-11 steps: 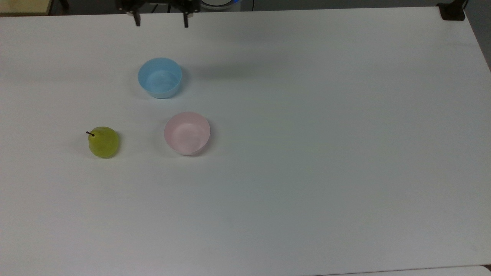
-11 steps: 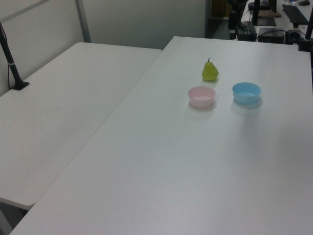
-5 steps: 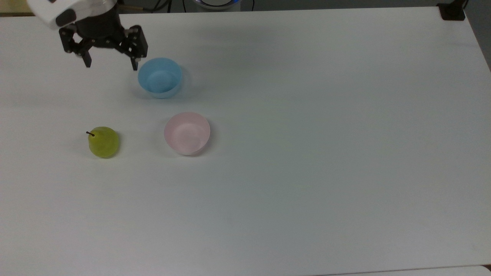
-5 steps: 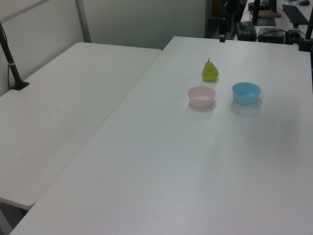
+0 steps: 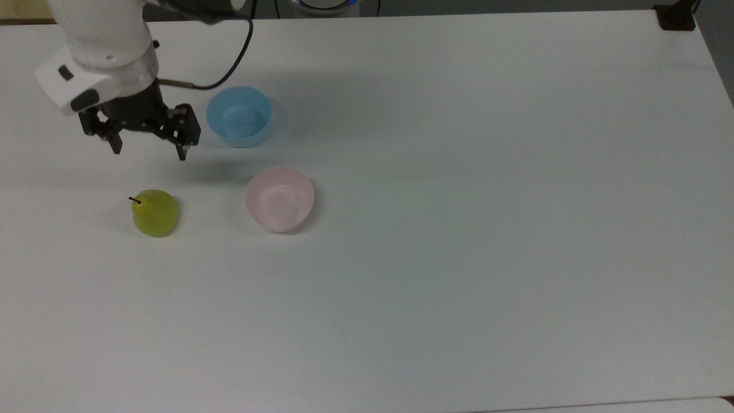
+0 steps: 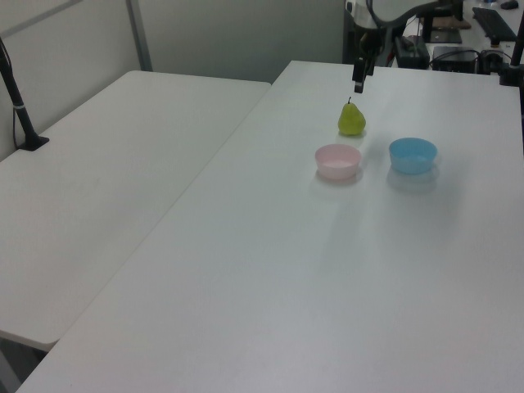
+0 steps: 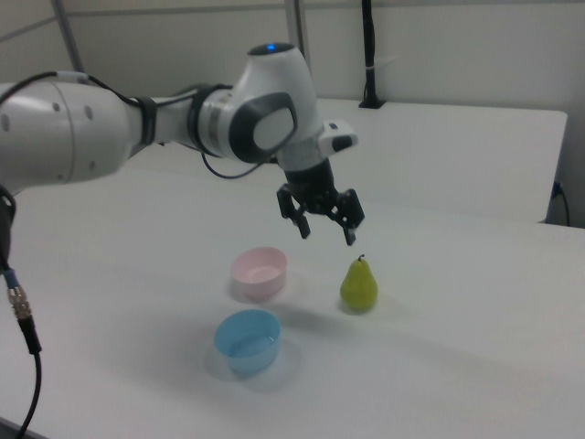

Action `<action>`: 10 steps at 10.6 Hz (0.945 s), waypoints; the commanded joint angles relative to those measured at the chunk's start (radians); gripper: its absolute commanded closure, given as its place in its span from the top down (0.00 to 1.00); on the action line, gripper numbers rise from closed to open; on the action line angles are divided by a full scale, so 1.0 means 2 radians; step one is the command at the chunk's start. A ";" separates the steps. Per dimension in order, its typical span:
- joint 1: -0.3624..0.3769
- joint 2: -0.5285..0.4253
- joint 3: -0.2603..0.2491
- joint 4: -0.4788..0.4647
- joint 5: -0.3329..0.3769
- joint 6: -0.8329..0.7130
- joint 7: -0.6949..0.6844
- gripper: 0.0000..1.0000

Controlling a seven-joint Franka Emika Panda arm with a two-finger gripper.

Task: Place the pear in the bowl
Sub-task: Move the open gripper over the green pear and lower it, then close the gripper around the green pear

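Note:
My gripper takes hold of the yellow-green pear by its rounded body (image 6: 352,124) next, to place the pear in the bowl (image 6: 337,161).
The yellow-green pear (image 5: 155,213) (image 6: 352,119) (image 7: 359,284) stands upright on the white table, dark stem up. The pale pink bowl (image 5: 280,199) (image 6: 338,160) (image 7: 259,272) sits empty to the pear's right in the top view. My gripper (image 5: 150,151) (image 7: 326,233) hangs open above the table, its two black fingers spread wide with nothing between them. In the top view it is above the pear and a little toward the upper edge; in the right view it hovers up and left of the pear, clear of the stem.
A light blue bowl (image 5: 239,116) (image 6: 413,155) (image 7: 247,340) stands empty just right of my gripper in the top view. A second white table (image 6: 106,164) adjoins on the left view's left. A black cable (image 5: 229,63) trails from the wrist.
My arm has swung in from the top edge of the top view, moving down and left toward the pear. The fingers stay spread. Pear and bowls have not moved.

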 commanded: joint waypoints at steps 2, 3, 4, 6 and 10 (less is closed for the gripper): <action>-0.015 0.071 -0.001 0.009 0.001 0.083 -0.015 1.00; -0.015 0.078 -0.001 0.008 0.001 0.091 -0.015 1.00; -0.015 0.085 -0.001 0.008 0.001 0.098 -0.015 1.00; -0.015 0.099 -0.001 0.008 0.001 0.118 -0.015 1.00; -0.015 0.116 -0.001 0.006 0.000 0.154 -0.015 0.84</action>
